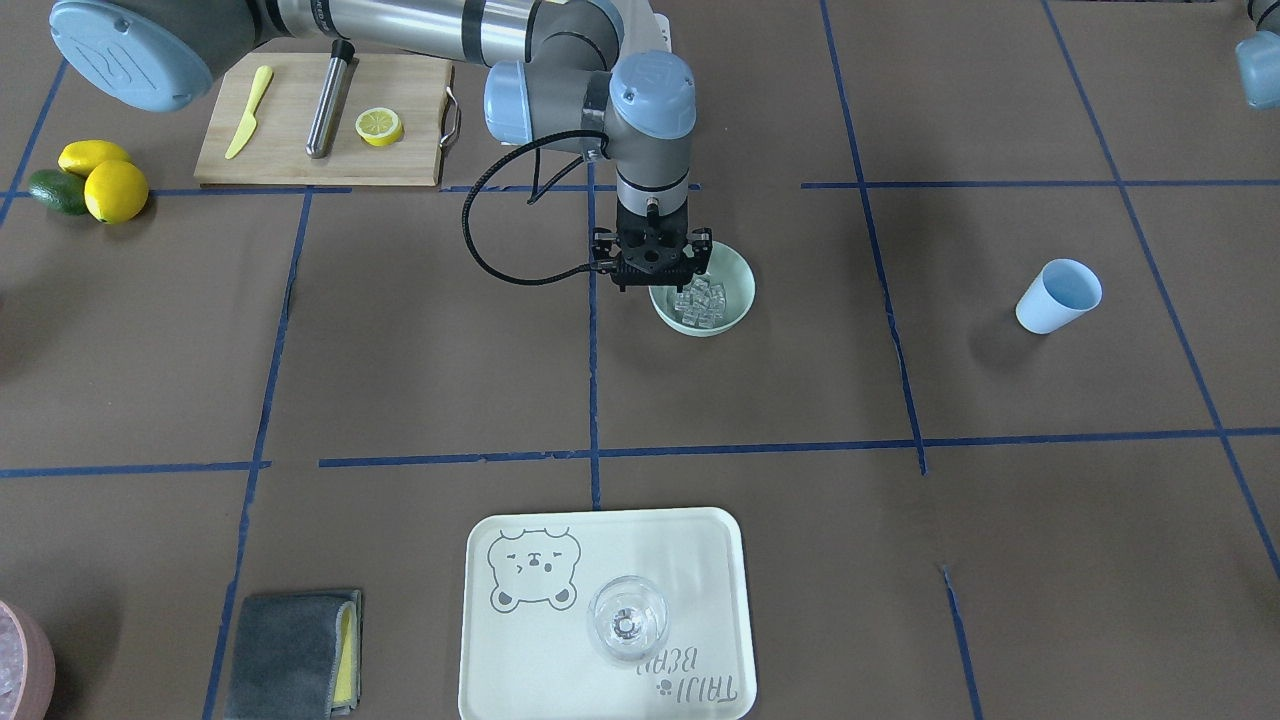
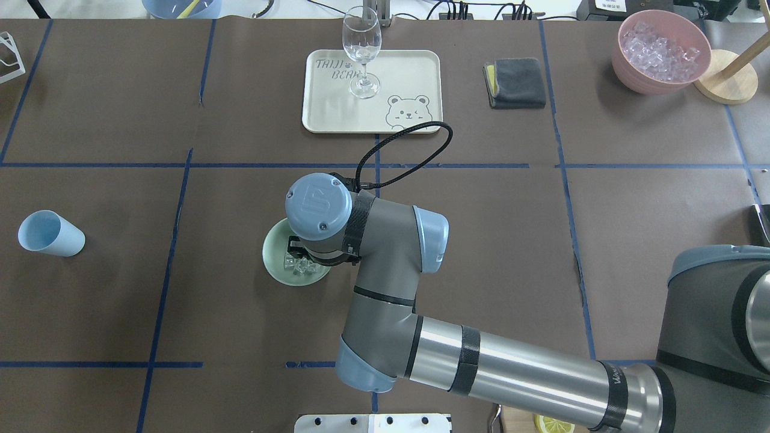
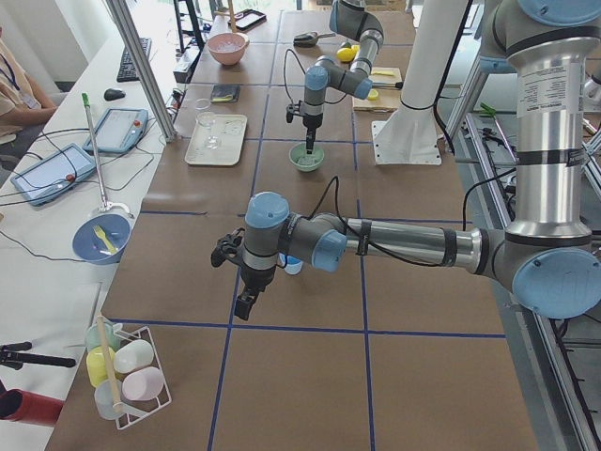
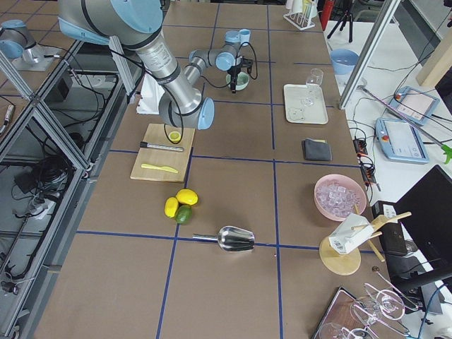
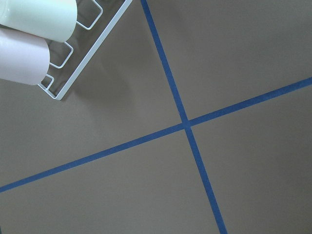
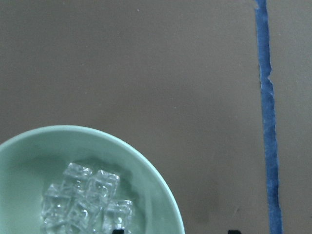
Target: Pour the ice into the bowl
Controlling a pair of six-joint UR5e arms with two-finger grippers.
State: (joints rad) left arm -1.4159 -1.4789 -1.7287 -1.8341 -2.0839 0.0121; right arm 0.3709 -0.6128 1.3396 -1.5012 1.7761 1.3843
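Note:
The bowl is wider than my fingers and has loose ice cubes in it, so my right gripper needs to grab the bowl by its rim point(image 6: 168, 197) next.
The pale mint-green bowl point(image 1: 738, 288) stands near the table's middle and holds several clear ice cubes point(image 1: 700, 303). It also shows in the overhead view point(image 2: 274, 257) with the ice point(image 2: 299, 266), and in the right wrist view point(image 6: 151, 175) with the ice point(image 6: 87, 200). My right gripper point(image 1: 655, 278) points down over the bowl's rim, on its left side in the front view. Its fingertips point(image 6: 117, 230) stand wide apart at the right wrist view's bottom edge, open and empty. My left gripper point(image 3: 246, 303) hangs above bare table, and it is wide open. A light blue cup point(image 1: 1058, 296) stands upright.
A cream tray point(image 1: 520, 650) holds a clear wine glass point(image 1: 627, 620). A grey cloth point(image 1: 290, 652) and a pink container of ice point(image 2: 660, 51) sit nearby. A cutting board point(image 1: 290, 150) carries a knife, a metal rod and a lemon half. A wire rack point(image 5: 87, 48) holds cups.

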